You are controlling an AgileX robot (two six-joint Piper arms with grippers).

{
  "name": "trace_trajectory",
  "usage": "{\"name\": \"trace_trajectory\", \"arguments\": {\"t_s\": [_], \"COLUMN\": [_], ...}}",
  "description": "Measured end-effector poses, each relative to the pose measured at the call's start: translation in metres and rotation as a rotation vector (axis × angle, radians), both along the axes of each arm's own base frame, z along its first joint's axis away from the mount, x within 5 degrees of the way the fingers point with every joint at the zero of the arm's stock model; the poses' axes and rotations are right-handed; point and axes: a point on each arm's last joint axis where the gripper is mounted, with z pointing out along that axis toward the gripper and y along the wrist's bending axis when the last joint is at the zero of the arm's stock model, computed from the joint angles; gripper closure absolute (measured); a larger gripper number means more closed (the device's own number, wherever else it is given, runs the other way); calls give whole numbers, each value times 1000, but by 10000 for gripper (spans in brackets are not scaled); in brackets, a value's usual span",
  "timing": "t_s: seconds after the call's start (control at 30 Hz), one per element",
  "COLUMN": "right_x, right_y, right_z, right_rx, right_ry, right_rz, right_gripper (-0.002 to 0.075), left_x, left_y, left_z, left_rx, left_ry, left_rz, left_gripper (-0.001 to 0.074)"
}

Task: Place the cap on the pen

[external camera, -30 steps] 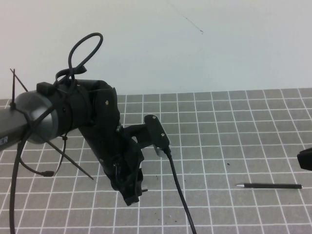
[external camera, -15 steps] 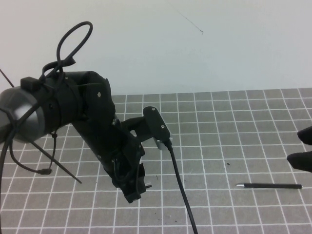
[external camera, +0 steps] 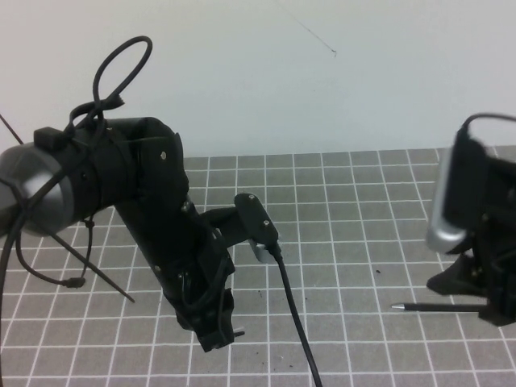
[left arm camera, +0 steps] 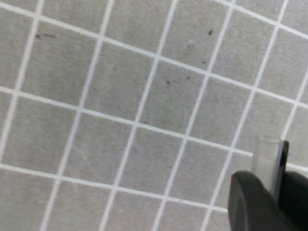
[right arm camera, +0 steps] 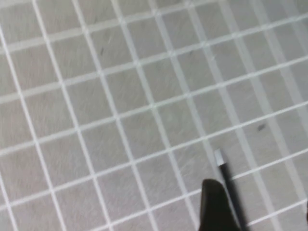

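Note:
The pen's small silver tip (external camera: 398, 306) lies bare on the mat. My right gripper needs to pick up the pen by the middle of its black body (external camera: 461, 308) next.
The pen (external camera: 439, 307) is a thin black stick with a small silver tip, lying flat on the grid mat at the right. My right gripper (external camera: 476, 302) hangs open just over its rear part. In the right wrist view the pen (right arm camera: 230, 187) runs close along one dark finger (right arm camera: 215, 207), tip pointing away. My left gripper (external camera: 219, 334) hovers low over the mat at centre-left, far from the pen. Its fingers (left arm camera: 250, 197) are shut on a small clear cap with a black clip (left arm camera: 269, 156).
A grey mat with a white grid (external camera: 347, 210) covers the table, and a white wall stands behind it. A black cable (external camera: 294, 322) hangs from the left wrist camera toward the front edge. Loose cable ties stick out at the far left (external camera: 97, 270).
The right arm has swung in from the right edge and now stands over the pen, and its jaws have opened. The left arm shifted slightly left and lower, still holding the cap.

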Motion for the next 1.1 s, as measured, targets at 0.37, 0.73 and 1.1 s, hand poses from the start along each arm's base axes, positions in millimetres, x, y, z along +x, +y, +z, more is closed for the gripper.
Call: {"name": "trace_trajectory", "arguments": {"t_s": [0.37,0.73,1.1], "right_x": [31,59,70], "right_y": [9,8,3], "right_z": [-56,-98,-143], "right_rx": [-170,-304,-454], "right_ry": [117,99,187], "right_rz": [56,79,146], "right_gripper": [344,348,370], "left_x": [-4,-4,-5], "left_y": [-5,-5,-5], "left_z": [2,2,2], "left_rx": [-54,-51,-47], "left_ry": [56,66,81], "left_rz": [25,44,89], "left_gripper": [655,655,655]}}
